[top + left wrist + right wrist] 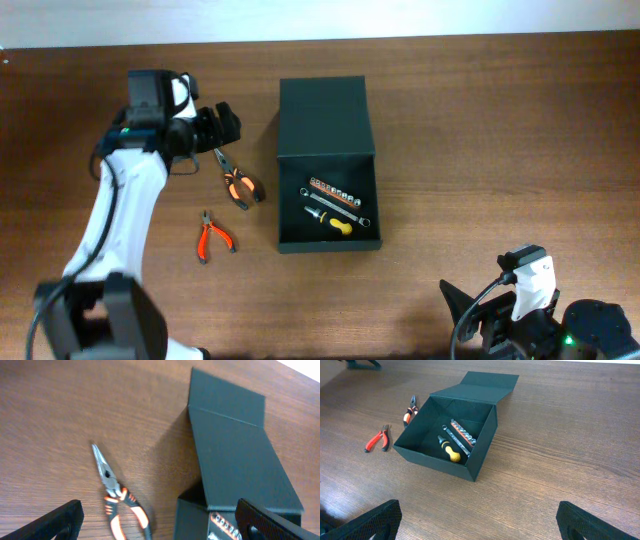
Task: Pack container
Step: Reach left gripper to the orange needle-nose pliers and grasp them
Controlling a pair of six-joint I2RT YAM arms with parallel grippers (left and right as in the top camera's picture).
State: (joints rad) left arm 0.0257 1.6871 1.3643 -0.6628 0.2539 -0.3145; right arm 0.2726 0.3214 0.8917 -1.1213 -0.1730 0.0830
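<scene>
My left gripper grabs the long-nose pliers by one handle near its tail end next, which leaves the pliers' gripping ends free to enter the container.
The container is a dark green-black box in the middle of the table, with its flap lid open toward the far side. Inside lie a socket rail, a wrench and a yellow-handled screwdriver. Black-and-orange long-nose pliers and red pliers lie on the table to its left. My left gripper is open and empty, just above the long-nose pliers and beside the lid. My right gripper is open and empty at the near right, apart from the container.
The wooden table's far edge runs along the top of the overhead view. In the right wrist view the red pliers and long-nose pliers lie left of the box. Bare wood lies between my right gripper and the box.
</scene>
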